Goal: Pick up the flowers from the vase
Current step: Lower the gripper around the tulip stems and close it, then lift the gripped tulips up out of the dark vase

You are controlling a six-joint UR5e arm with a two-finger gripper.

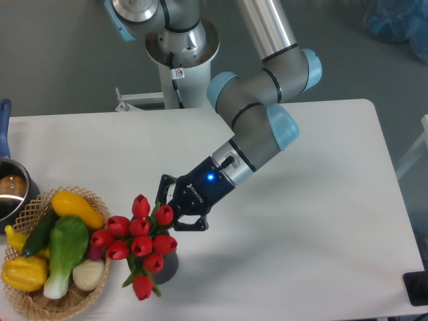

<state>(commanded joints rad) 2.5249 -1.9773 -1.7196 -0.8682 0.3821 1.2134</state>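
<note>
My gripper already holds the flowers' green stems just below the red buds, so it should next lift to pick the flowers out of the vase.
The flowers are a tight bunch of red tulip buds with green stems, standing in the vase. The vase is a short dark grey cylinder near the table's front edge, mostly hidden under the buds. My gripper reaches in from the upper right and sits at the bunch's right side. Its jaws are closed around the green stems, just below the red buds. I cannot see the fingertips pressing on the stems, because the buds hide them.
A woven wicker basket with yellow, green and white vegetables stands just left of the flowers. A metal pot with a blue handle sits at the left edge. The robot's base is behind the table's far edge.
</note>
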